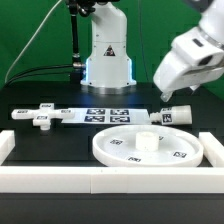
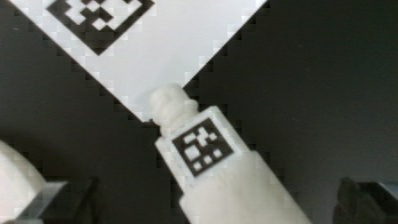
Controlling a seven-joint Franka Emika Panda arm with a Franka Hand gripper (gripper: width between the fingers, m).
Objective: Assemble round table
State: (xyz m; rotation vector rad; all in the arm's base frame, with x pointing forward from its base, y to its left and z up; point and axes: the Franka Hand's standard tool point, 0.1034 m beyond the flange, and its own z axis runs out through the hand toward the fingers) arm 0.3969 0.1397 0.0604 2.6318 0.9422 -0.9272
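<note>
I need to fit the threaded tip of the short post into the raised middle part of the disc, so next I need to hold the post with my gripper by its wide tagged body [image 1: 178,116] [image 2: 240,190].
The large round disc [image 1: 118,150] lies flat near the front, with a raised hub [image 1: 147,140] at its middle. The cross-shaped piece [image 1: 40,117] lies at the exterior view's left. The short post [image 1: 178,115] lies on its side at the exterior view's right, beside the end of the marker board. My gripper [image 1: 168,98] hangs just above it, open and holding nothing. In the wrist view the post [image 2: 222,165] carries a tag and has a threaded tip [image 2: 169,103]. It lies between my dark fingers [image 2: 50,202], which stand apart from it, so my gripper [image 2: 210,208] straddles it.
The marker board [image 1: 100,114] [image 2: 160,45] lies behind the disc. Long white border rails [image 1: 100,180] run along the front and both sides. The robot base [image 1: 108,60] stands at the back. A white curved edge [image 2: 11,180] shows beside one finger.
</note>
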